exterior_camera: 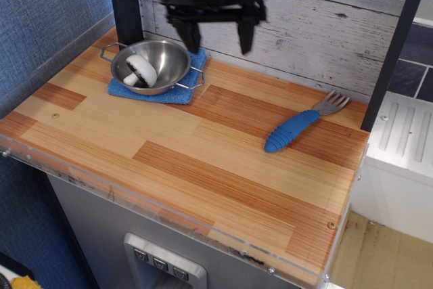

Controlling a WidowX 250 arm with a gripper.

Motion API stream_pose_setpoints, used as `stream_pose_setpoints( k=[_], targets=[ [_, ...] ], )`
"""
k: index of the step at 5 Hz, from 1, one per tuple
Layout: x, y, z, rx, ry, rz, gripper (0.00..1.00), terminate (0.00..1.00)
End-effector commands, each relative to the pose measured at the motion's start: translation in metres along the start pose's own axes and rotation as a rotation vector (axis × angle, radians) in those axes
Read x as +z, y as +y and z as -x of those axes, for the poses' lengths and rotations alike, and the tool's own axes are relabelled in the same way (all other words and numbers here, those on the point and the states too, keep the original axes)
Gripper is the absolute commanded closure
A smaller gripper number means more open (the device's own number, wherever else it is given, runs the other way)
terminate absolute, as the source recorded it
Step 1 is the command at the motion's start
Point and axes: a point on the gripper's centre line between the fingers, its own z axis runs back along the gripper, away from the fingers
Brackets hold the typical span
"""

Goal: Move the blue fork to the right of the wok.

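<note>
The gripper grabs the blue fork by its ribbed blue handle (295, 128) next, to set the fork down beside the wok (151, 65).
The blue fork (301, 126) lies flat near the right edge of the wooden counter, blue ribbed handle toward the front left, silver tines toward the back right. The wok (151, 65) is a shiny steel bowl with wire loop handles at the back left, resting on a blue cloth (162, 91). A white round object (141, 72) lies inside it. My black gripper (218, 42) hangs open and empty above the counter, just right of the wok and well left of the fork.
A white plank wall (304, 25) runs along the back. A dark post (123, 1) stands behind the wok and another dark post (396, 45) at the right. A white rack (402, 133) sits beyond the counter's right edge.
</note>
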Motion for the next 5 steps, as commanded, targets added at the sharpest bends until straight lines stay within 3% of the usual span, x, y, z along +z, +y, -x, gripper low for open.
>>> stream_pose_setpoints(
  k=[1, 2, 3, 5],
  targets=[
    [0.004, -0.041, 0.014, -0.298, 0.014, 0.008, 0.00, 0.00],
    [-0.012, -0.059, 0.017, -0.424, 0.033, 0.049, 0.00, 0.00],
    [-0.032, -0.065, 0.024, -0.467, 0.069, 0.097, 0.00, 0.00],
    [-0.054, -0.070, 0.029, -0.580, 0.138, 0.079, 0.00, 0.00]
  ],
)
